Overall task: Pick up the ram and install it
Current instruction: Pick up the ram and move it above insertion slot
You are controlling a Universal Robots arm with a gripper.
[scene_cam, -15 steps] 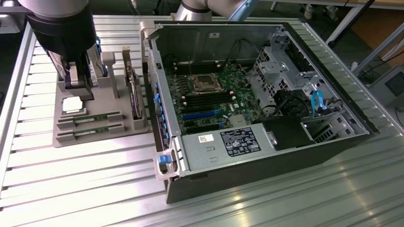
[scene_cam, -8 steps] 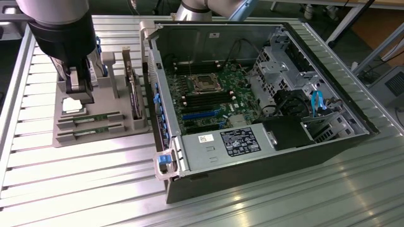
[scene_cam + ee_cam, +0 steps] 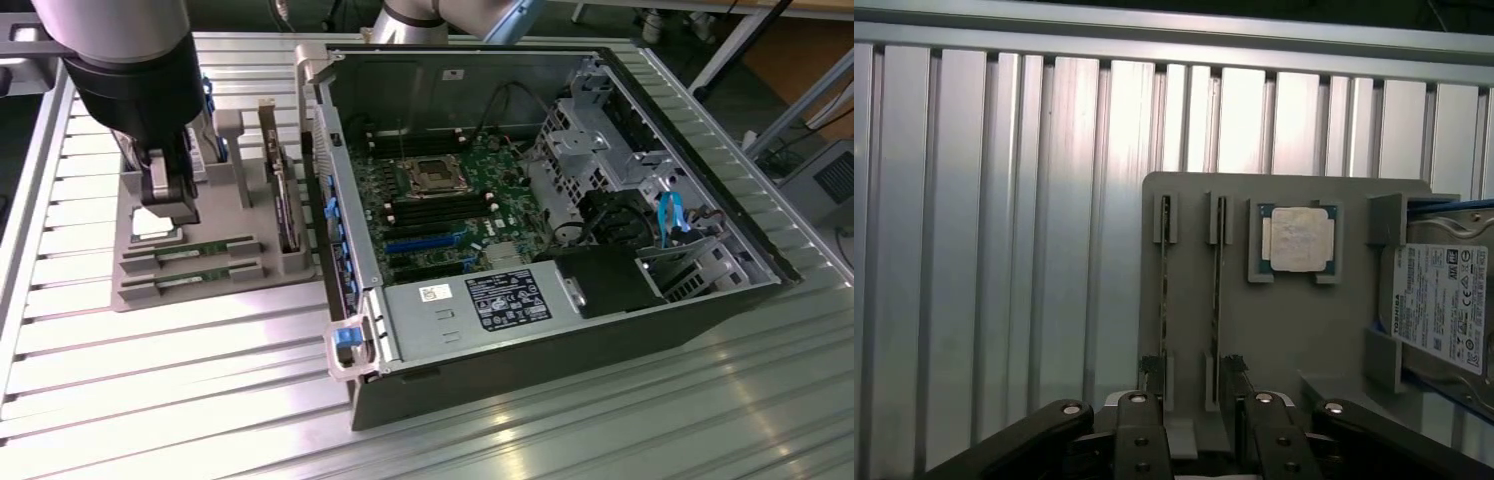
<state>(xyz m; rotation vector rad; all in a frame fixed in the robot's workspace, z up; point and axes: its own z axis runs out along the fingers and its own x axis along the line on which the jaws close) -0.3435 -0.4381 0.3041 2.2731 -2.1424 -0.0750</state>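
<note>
The robot's gripper should next grab the ram by the bare middle of its long edge [image 3: 194,277] to install it, since the holder's raised slots hold the ram at both ends.
Two green ram sticks [image 3: 207,248] [image 3: 207,281] lie in slots of a grey holder [image 3: 260,262] on the exterior view's left. In the wrist view they appear edge-on as thin strips [image 3: 1165,290] [image 3: 1219,290] in the holder [image 3: 1294,340]. My gripper [image 3: 171,205] hangs above the ram sticks in the holder's front part, open and holding nothing. The wrist view shows the gripper [image 3: 1191,385] with its fingertips [image 3: 1149,378] spread on either side of the sticks' near ends, above them. The open computer case [image 3: 667,300] holds the motherboard with its dark memory slots [image 3: 430,205].
A silver processor chip [image 3: 1297,240] and a hard drive [image 3: 1439,305] also sit in the holder. A dark expansion card [image 3: 282,200] stands upright in the holder, at its side nearest the case. The ribbed metal table [image 3: 174,380] extends around everything.
</note>
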